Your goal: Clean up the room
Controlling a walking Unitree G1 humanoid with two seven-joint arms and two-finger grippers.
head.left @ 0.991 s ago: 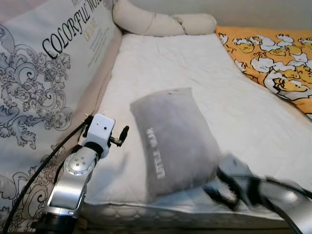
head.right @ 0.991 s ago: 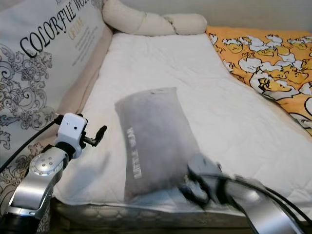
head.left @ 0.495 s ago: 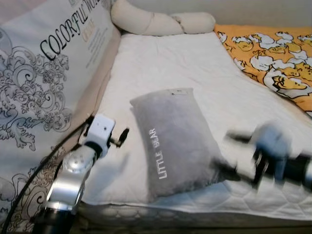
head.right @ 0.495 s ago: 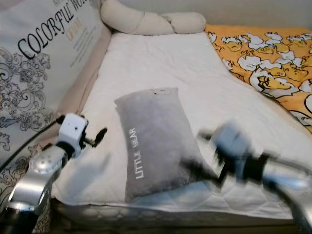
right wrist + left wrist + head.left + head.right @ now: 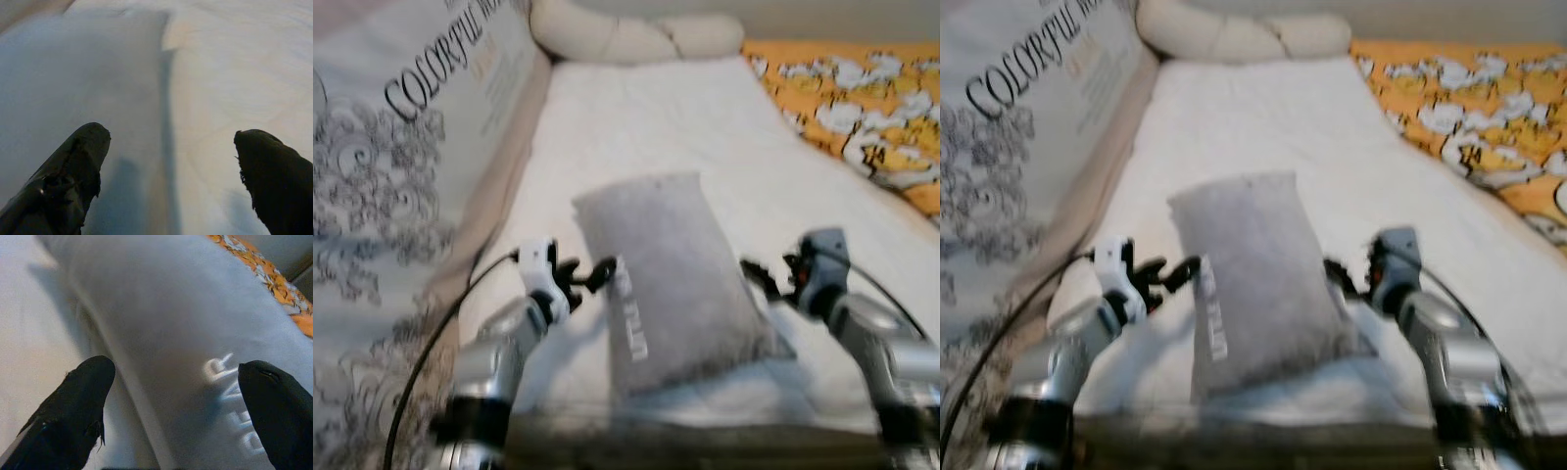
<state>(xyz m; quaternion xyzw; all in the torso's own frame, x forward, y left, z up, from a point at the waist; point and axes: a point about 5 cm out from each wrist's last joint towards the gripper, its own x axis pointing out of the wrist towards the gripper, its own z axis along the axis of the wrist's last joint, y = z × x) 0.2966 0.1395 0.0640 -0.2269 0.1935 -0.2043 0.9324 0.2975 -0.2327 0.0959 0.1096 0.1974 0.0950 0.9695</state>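
I need to grab the pillow by its edge point(image 5: 612, 305) next with my left gripper, beside the white lettering, because the pillow's broad middle point(image 5: 680, 269) is far wider than the open fingers.
A grey pillow point(image 5: 666, 274) with white lettering lies lengthwise on the white mattress point(image 5: 656, 127), near its front edge. My left gripper point(image 5: 597, 272) is open at the pillow's left edge, its fingers point(image 5: 78, 396) straddling that edge beside the lettering on the pillow point(image 5: 195, 333). My right gripper point(image 5: 756, 276) is open at the pillow's right edge. In the right wrist view its fingers point(image 5: 73, 171) are spread over the seam between pillow point(image 5: 73, 73) and mattress point(image 5: 230, 73). Neither gripper holds anything.
A large white cushion point(image 5: 401, 166) with black script and grey ornaments stands along the left side. Cream bolster pillows point(image 5: 626, 34) lie at the head of the bed. An orange duck-print blanket point(image 5: 862, 108) covers the right side.
Both grippers have closed in on the pillow: the left moved right to its left edge, the right swung up from the front to its right edge. The camera has shifted and blurred.
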